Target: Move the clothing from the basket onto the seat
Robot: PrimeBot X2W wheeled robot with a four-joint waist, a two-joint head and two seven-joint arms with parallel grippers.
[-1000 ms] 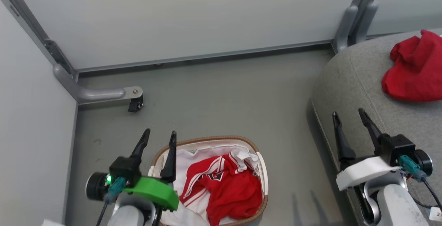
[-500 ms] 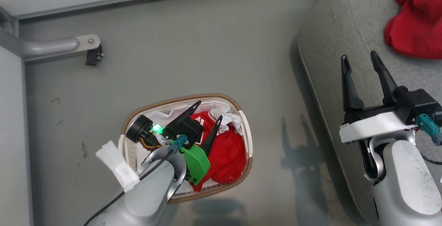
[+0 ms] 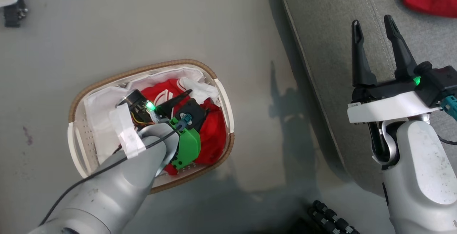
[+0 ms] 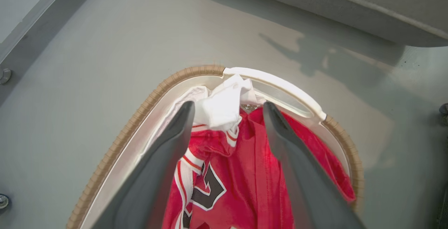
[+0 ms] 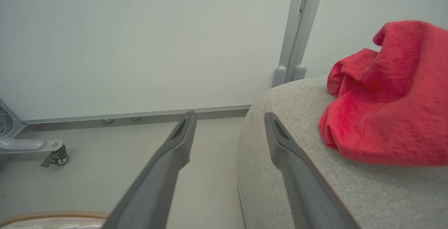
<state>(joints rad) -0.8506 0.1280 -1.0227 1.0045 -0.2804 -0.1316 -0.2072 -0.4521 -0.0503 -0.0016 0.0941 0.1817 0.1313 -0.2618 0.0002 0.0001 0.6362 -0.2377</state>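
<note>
I should grab the clothing's white fold [image 3: 199, 89] next with my left gripper to move the clothing onto the seat. That fold stands up in a heap, while the red cloth [image 3: 212, 136] lies slack.
The basket [image 3: 150, 66], white with a brown woven rim, stands on the grey floor and holds red clothing [image 3: 214, 137] with white striped trim. My left gripper [image 3: 196, 101] reaches down into it, open. In the left wrist view its fingers [image 4: 228, 106] straddle the red clothing [image 4: 245, 173] and a bunched white fold, just above the fabric and gripping nothing, inside the basket rim [image 4: 140, 113]. My right gripper [image 3: 372, 21] hangs open and empty over the left edge of the grey seat [image 3: 321, 19]. Another red garment [image 5: 385, 99] lies on the seat [image 5: 315, 187].
A caster foot [image 3: 12, 7] of a grey frame sits at the far left on the floor. A dark ribbed object [image 3: 332, 218] lies at the bottom edge. A pale wall panel and a grey post [image 5: 297, 29] stand behind the seat.
The head camera has tilted down. My left gripper has swung from beside the basket's left rim into the basket, over the red clothing. My right gripper stays open by the seat edge.
</note>
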